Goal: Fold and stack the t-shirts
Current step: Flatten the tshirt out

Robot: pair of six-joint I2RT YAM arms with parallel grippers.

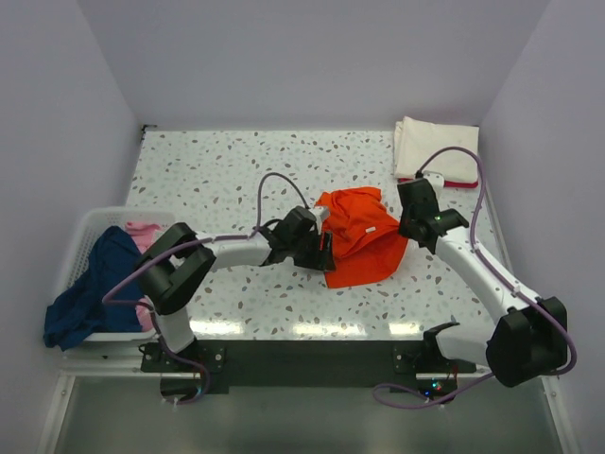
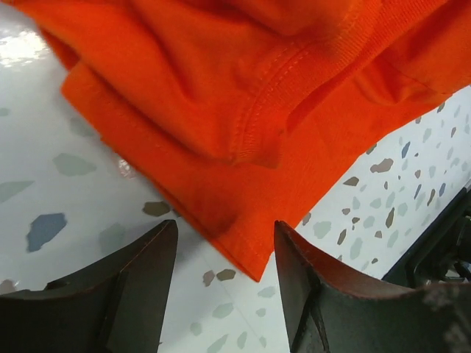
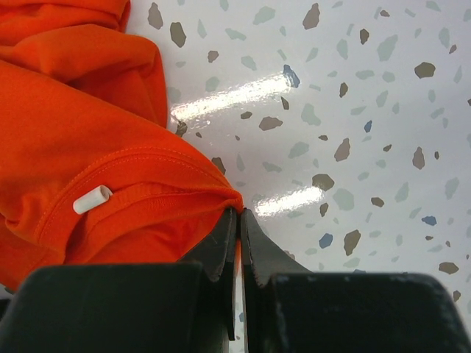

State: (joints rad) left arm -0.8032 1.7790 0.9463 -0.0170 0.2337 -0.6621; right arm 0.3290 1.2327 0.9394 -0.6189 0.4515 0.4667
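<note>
My left gripper is ready to close on the orange corner between its fingers. It should finish closing next, because in the left wrist view its fingers are on either side of the cloth (image 2: pixel 254 254), down near the table.
A bright orange t-shirt (image 1: pixel 362 236) lies crumpled in the middle of the speckled table. My left gripper (image 1: pixel 326 248) is at its left edge, open, with a hemmed corner of the orange cloth (image 2: pixel 254 254) lying between the jaws, not gripped. My right gripper (image 1: pixel 408 230) is at the shirt's right edge, shut on the ribbed collar edge of the orange shirt (image 3: pixel 237 197). A folded cream-white shirt (image 1: pixel 433 149) lies over a red one (image 1: pixel 460 183) at the back right. A navy blue shirt (image 1: pixel 87 288) and a pink one (image 1: pixel 144 234) hang in the basket.
A white slatted basket (image 1: pixel 83 234) stands at the table's left edge. Purple cables loop above both arms. A small white tag (image 3: pixel 92 199) sits at the orange shirt's collar.
</note>
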